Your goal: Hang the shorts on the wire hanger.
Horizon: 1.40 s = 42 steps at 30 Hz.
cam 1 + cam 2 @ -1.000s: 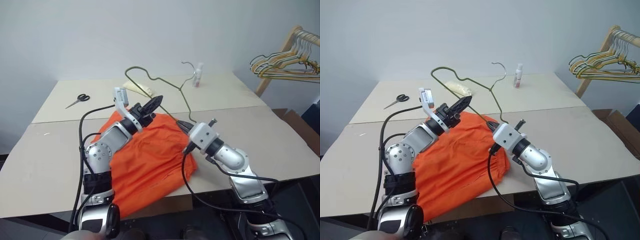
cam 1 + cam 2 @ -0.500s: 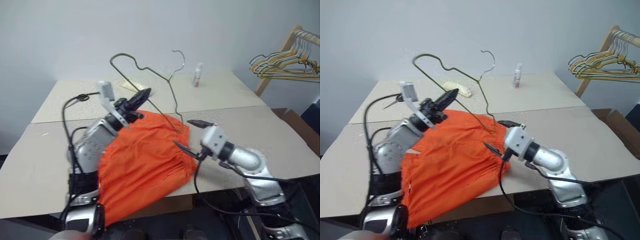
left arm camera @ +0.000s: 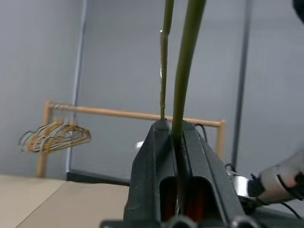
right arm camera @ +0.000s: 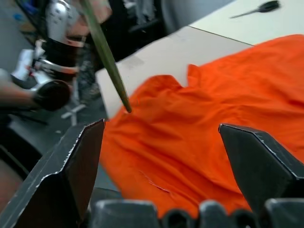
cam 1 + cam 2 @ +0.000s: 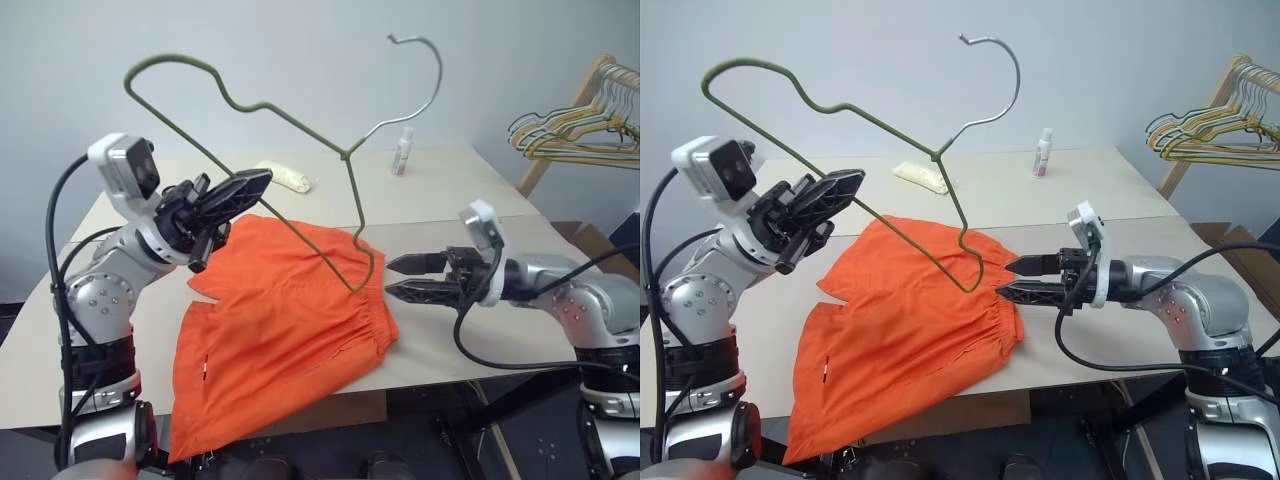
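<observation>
The wire hanger needs to slide into the shorts, so I need to grab it next by its lower corner [image 5: 360, 282] with my right gripper.
The orange shorts [image 5: 285, 315] lie spread on the table [image 5: 470, 205], one leg hanging over the front edge. My left gripper [image 5: 258, 181] is shut on the lower wire of the olive wire hanger [image 5: 347, 153]. It holds the hanger tilted in the air, hook [image 5: 428, 62] uppermost. In the left wrist view the wire [image 3: 183, 71] runs up from between the closed fingers. The hanger's lower corner [image 5: 354, 286] hangs just over the gathered waistband. My right gripper [image 5: 392, 277] is open and level, its tips beside the waistband's right end. Between its spread fingers [image 4: 78, 161] I see the shorts [image 4: 204, 118].
A white bottle [image 5: 404, 152] and a pale yellow bundle [image 5: 285, 177] sit at the back of the table. Scissors [image 4: 266, 6] lie on its far left part. A wooden rack with a bunch of hangers [image 5: 575, 125] stands off the right side.
My right gripper has opened, rolled level and drawn back to the right of the waistband. My left arm has lifted the hanger higher and swung it left, tilting it further.
</observation>
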Available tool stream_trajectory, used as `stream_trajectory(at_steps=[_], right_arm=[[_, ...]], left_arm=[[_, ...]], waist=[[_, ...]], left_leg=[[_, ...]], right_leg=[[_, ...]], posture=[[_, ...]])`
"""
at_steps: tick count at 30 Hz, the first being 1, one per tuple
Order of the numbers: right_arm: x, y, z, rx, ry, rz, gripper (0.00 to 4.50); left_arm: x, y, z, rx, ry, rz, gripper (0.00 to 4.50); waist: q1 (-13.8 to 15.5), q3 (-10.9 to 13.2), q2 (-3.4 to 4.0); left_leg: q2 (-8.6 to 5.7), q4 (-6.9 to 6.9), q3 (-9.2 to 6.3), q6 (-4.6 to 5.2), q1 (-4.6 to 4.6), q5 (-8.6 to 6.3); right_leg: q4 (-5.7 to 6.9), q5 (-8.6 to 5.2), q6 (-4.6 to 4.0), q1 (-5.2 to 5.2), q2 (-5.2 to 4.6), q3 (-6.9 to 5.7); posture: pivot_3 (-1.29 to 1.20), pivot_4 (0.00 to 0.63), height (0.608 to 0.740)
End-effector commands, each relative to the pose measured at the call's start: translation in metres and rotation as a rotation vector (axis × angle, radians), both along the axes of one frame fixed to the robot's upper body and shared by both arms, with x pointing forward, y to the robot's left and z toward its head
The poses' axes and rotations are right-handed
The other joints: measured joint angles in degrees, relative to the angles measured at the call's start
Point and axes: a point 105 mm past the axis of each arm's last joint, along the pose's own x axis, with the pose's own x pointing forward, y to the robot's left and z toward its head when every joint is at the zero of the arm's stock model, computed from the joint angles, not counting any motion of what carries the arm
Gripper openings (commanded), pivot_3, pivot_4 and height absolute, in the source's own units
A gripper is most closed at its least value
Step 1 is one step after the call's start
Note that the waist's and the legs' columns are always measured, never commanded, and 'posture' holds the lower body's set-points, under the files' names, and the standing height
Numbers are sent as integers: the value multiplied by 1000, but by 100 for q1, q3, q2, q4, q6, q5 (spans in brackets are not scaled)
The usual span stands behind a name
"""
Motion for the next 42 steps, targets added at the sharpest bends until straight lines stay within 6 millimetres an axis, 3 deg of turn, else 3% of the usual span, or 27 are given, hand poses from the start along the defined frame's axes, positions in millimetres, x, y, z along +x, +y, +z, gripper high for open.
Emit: stream_trajectory(at_steps=[1,9,19,23,31,33,37,38,42], right_arm=[[-1,15,10,15,-30,87,4450],[-4,43,13,14,-100,150,4450],[-6,48,10,13,-111,164,4450],[-4,48,8,5,-109,155,3533],[-2,48,7,10,-106,137,581],[-2,48,7,12,-107,132,14],[-3,48,8,26,-113,128,14],[-4,48,8,32,-115,124,0],[-3,46,14,67,-118,81,0]], left_arm=[[-4,-2,10,-8,-52,-47,0],[-1,-10,5,9,-57,-42,0],[-1,-12,2,2,-71,-34,0],[1,-13,1,0,-71,-31,0],[5,-13,-2,12,-74,-10,0],[8,-14,-7,24,-81,12,0],[19,-17,-22,78,-5,42,0],[22,-19,-29,114,22,52,531],[30,-31,-56,322,25,115,1781]], waist=[[2,0,-1],[42,0,-1],[54,0,-1],[52,0,-1],[49,0,-1],[48,0,-1],[46,1,-1],[46,1,-1],[48,1,-1]], left_leg=[[1,0,1,0,0,0],[1,0,-1,-9,-9,4],[1,-1,-2,-9,-9,4],[1,-1,-2,-8,-8,3],[1,-1,-1,-8,-8,3],[1,-1,-2,-8,-8,3],[0,-1,-1,-8,-9,3],[0,-1,-2,-7,-9,2],[-3,-1,-1,-7,-8,3]], right_leg=[[1,1,1,-1,1,1],[4,2,3,-14,-5,2],[4,3,4,-15,-6,2],[5,3,4,-15,-7,2],[4,3,4,-15,-6,2],[4,3,4,-15,-6,2],[3,3,4,-14,-6,1],[3,3,4,-15,-6,1],[4,3,5,-13,-7,2]], posture=[[123,0,740],[128,0,740],[130,0,740],[125,0,740],[117,0,740],[115,0,740],[108,0,740],[105,0,740],[96,0,740]])
